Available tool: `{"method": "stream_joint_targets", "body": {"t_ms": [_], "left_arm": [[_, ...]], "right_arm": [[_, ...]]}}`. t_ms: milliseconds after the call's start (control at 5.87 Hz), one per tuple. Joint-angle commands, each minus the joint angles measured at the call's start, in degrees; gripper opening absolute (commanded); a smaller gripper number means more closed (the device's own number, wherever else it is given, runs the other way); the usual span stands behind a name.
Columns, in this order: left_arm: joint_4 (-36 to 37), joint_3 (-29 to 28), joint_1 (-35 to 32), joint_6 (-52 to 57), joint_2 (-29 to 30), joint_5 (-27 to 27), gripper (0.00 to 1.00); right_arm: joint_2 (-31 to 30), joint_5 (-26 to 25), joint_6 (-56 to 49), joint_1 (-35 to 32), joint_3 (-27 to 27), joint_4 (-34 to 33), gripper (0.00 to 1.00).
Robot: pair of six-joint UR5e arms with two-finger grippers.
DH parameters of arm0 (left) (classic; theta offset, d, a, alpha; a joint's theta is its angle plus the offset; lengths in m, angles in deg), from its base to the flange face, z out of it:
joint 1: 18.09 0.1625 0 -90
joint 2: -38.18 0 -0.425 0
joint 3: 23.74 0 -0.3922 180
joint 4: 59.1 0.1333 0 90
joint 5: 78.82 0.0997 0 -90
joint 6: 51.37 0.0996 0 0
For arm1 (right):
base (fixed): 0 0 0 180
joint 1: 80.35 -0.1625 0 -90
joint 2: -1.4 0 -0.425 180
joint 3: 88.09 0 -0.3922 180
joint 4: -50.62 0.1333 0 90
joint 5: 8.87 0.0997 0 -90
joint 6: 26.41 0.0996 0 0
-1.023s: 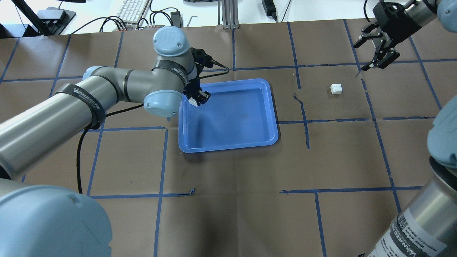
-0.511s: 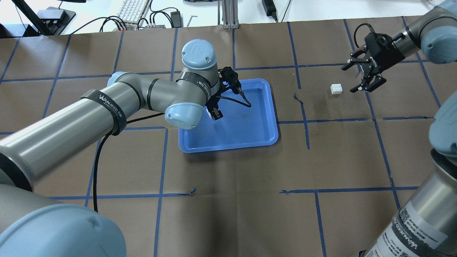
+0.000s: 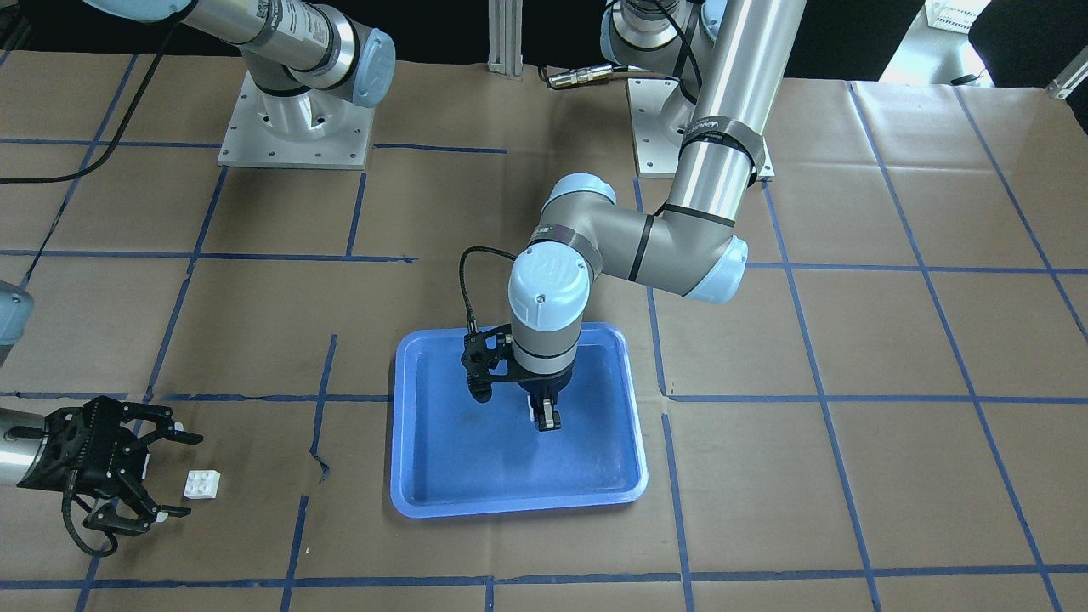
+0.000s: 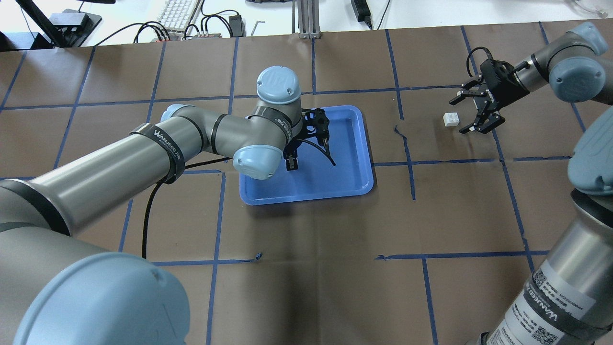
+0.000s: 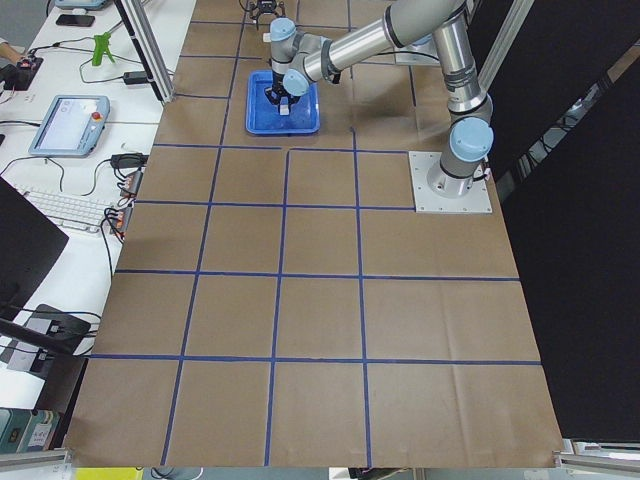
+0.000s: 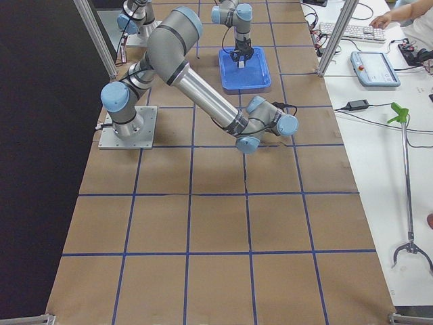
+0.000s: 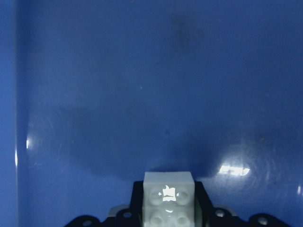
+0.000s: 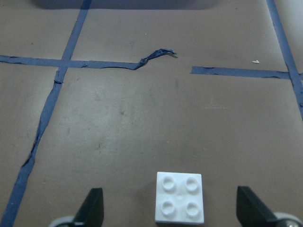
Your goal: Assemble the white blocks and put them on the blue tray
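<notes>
The second white block is lined up between my right gripper's open fingers, so my right gripper will next grab the block by its opposite sides.
The blue tray (image 4: 335, 179) lies mid-table and also shows in the front view (image 3: 450, 476). My left gripper (image 4: 291, 163) hangs over the tray's middle, shut on a white block (image 7: 169, 198) held studs-out just above the glossy base (image 7: 142, 94). In the front view this gripper (image 3: 545, 418) points straight down. The second white block (image 4: 450, 119) lies on the brown paper right of the tray. My right gripper (image 4: 457, 116) is open and straddles it. In the right wrist view the block (image 8: 180, 197) sits between the two fingers (image 8: 92, 210), studs up.
Brown paper with blue tape lines covers the table (image 4: 311, 268). Torn tape curls up between the tray and the loose block (image 4: 400, 130). A keyboard and cables (image 4: 179, 14) lie beyond the far edge. The left arm's wrist (image 4: 256, 160) overhangs the tray's left side.
My left gripper carried its block from the tray's left rim toward the tray's middle. My right gripper came left and down from the far right until its open fingers flank the loose block.
</notes>
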Motion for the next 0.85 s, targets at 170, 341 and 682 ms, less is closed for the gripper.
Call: {"method": "stream_joint_targets", "body": {"t_ms": [170, 341, 682], "left_arm": [[1.79, 0.22, -0.72, -0.17, 0.12, -0.36, 0.38], [3.36, 0.40, -0.72, -0.43, 0.21, -0.62, 0.87], [2.68, 0.23, -0.72, -0.35, -0.66, -0.19, 0.95]], "right_arm": [[0.49, -0.27, 0.69, 0.00, -0.09, -0.20, 0.65], [0.49, -0.18, 0.78, 0.00, -0.01, -0.20, 0.46], [0.32, -0.09, 0.69, 0.00, 0.43, -0.46, 0.24]]}}
